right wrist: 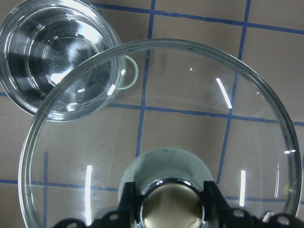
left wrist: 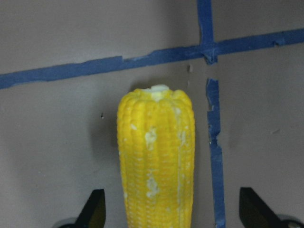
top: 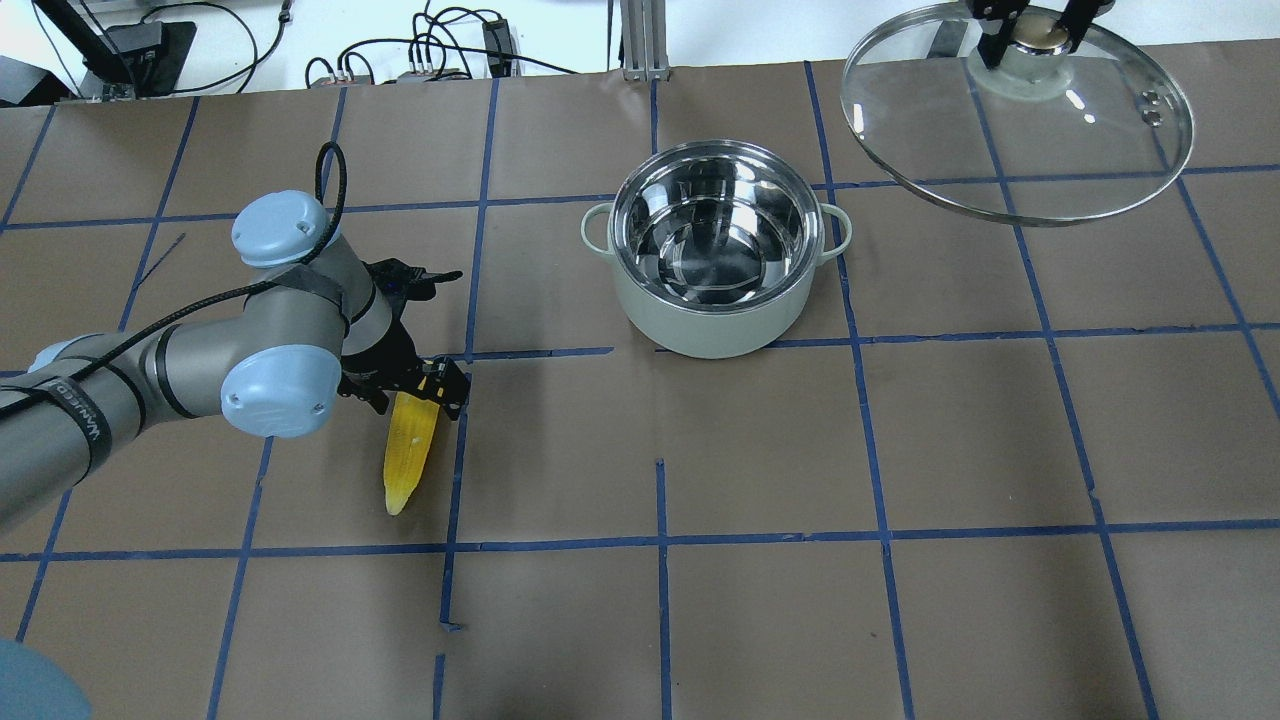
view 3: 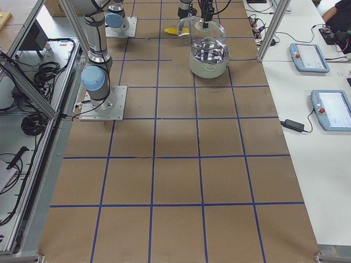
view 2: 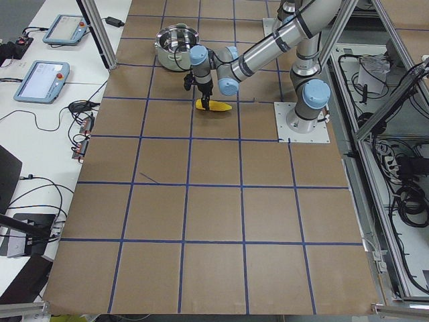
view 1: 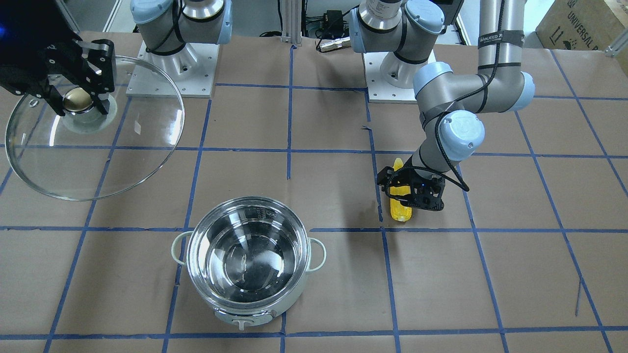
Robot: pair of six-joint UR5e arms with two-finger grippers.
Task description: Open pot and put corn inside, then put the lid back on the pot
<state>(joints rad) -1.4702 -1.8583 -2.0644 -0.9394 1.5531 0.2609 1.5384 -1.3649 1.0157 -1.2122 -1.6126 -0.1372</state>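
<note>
I should next grab the yellow corn (left wrist: 156,156) by its thick end (left wrist: 156,190) with my left gripper. Then the corn can go inside the open pot.
The yellow corn (top: 408,450) lies flat on the brown table, left of the pot. My left gripper (top: 425,382) is down over its thick end, open, one finger (left wrist: 96,209) on each side with a gap to the corn (left wrist: 156,156). The pot (top: 710,325) stands open and empty in the middle. My right gripper (view 1: 78,100) is shut on the beige knob of the clear glass lid (view 1: 122,147) and holds it tilted in the air, off to the side of the pot (view 1: 255,314). In the right wrist view the lid (right wrist: 190,118) partly overlaps the pot (right wrist: 57,61).
The table is brown paper with a grid of blue tape lines (top: 660,545). The two arm bases (view 1: 171,68) stand at the robot's edge of the table. Tablets (view 3: 310,55) and cables lie on a side bench beyond the table.
</note>
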